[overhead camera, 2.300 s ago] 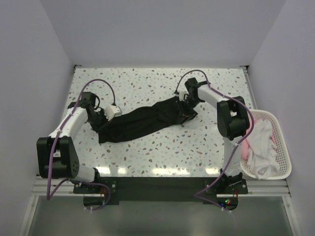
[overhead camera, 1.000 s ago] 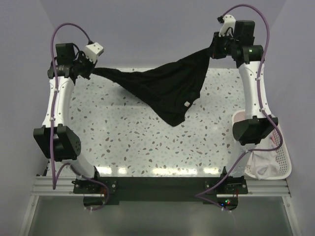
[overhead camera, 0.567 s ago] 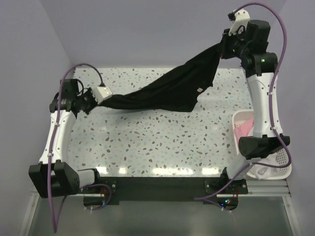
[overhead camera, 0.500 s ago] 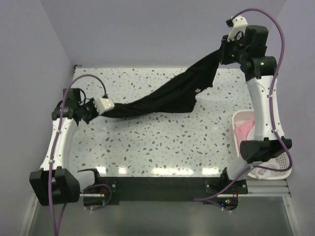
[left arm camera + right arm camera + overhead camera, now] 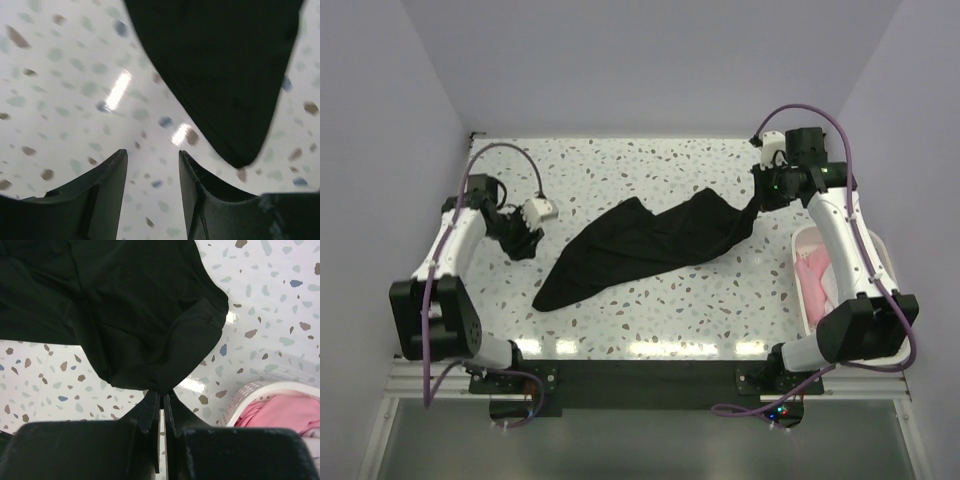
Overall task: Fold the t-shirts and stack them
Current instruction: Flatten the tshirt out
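Note:
Next, my left gripper picks up the black t-shirt [image 5: 640, 245] by its far edge's top nearer that gripper, to stretch it between both grippers for folding.
The black t-shirt [image 5: 640, 245] lies stretched across the middle of the speckled table, from near left to far right. My right gripper [image 5: 756, 200] is shut on its right end; in the right wrist view the jaws pinch a bunch of the black fabric [image 5: 145, 325] at the tips [image 5: 161, 392]. My left gripper [image 5: 523, 240] is open and empty just left of the shirt; in the left wrist view the black fabric [image 5: 225, 70] lies ahead of the spread fingers [image 5: 152, 157]. A pink t-shirt [image 5: 817, 275] lies in the basket and shows in the right wrist view [image 5: 280, 412].
A white slatted basket [image 5: 802, 300] stands at the table's right edge, partly hidden under my right arm; its rim shows in the right wrist view [image 5: 240, 400]. Grey walls close in the back and sides.
Both arms have come down from high above the table, laying the black shirt flat except for its raised right end. My left gripper has let go of the shirt's left end and opened.

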{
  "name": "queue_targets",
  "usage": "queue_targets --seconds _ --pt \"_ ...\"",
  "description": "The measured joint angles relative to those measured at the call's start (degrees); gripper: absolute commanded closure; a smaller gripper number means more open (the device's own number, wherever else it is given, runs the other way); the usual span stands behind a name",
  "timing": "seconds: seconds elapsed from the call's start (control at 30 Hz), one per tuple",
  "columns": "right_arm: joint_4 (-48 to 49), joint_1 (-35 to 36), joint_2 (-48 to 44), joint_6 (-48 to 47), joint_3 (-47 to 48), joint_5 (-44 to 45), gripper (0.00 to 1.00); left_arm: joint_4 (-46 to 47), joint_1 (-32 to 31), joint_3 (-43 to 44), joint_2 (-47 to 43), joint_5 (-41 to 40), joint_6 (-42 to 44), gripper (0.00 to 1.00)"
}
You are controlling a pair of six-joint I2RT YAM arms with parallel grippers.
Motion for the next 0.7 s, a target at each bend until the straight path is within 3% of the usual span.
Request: queue_targets --seconds 0.17,0.37,0.5,0.7 --pt "-0.1 0.0 0.0 -0.3 -0.9 1.3 1.00 10.1 -3.0 17.7 19.8 5.0 -17.3 0.51" --pt "-1.2 0.0 -0.1 -0.3 -2.1 2.6 1.00 20.7 -14.1 31.6 34.4 5.3 -32.5 0.51" --pt "-2.4 0.0 -0.1 -0.3 -2.4 2.7 1.00 26.6 -19.0 39.6 42.7 6.5 -37.8 0.50" --pt "-4.3 0.0 -0.1 0.0 -2.5 2.7 1.00 33.4 -20.9 45.6 50.4 9.3 -39.3 0.47"
